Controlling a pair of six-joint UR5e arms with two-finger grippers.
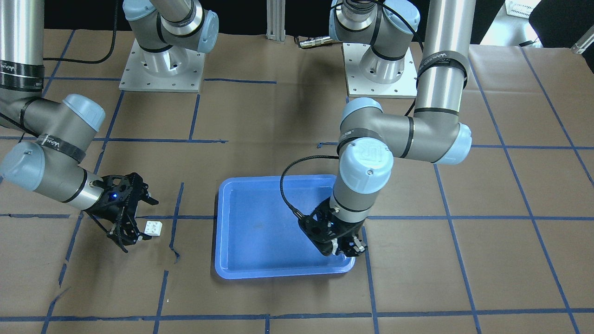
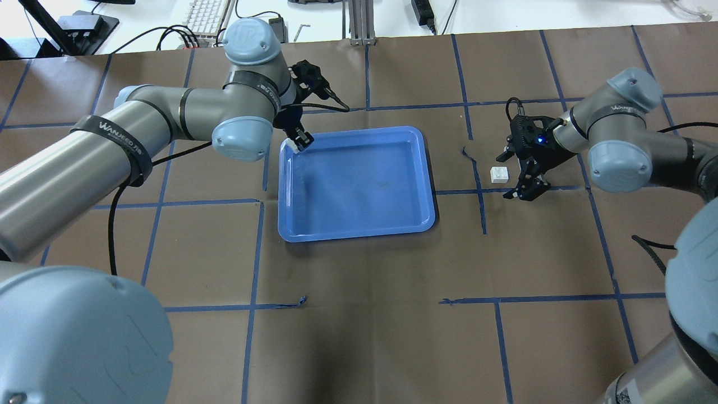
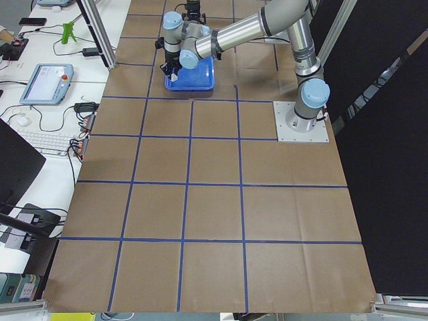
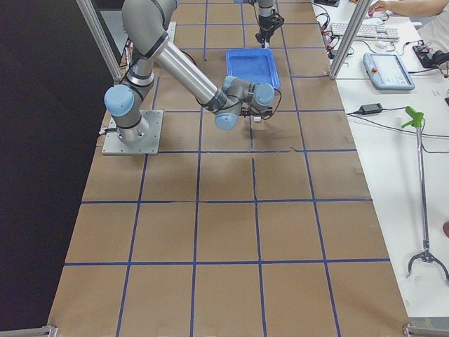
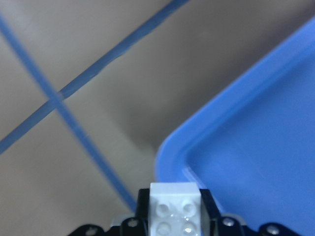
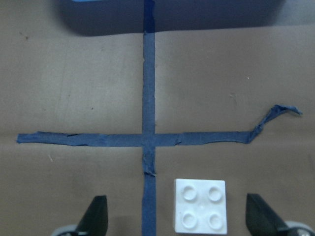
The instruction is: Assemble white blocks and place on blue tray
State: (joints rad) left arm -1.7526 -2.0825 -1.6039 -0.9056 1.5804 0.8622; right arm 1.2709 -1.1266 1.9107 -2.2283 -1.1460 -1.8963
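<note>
Next, my right gripper picks up the second white block by its sides, to bring it onto the blue tray for assembly.
The blue tray lies in the middle of the table. My left gripper is shut on one white block and holds it over the tray's far left corner, close to the rim. In the front view this gripper is at the tray's near right corner. The second white block lies studs up on the brown paper, to the right of the tray. My right gripper is open and low beside it. In the right wrist view the block lies between the two fingers.
Blue tape lines cross the brown paper, with a torn curl between the tray and the loose block. The arm bases stand at the robot's side of the table. A keyboard and cables lie beyond the far edge.
</note>
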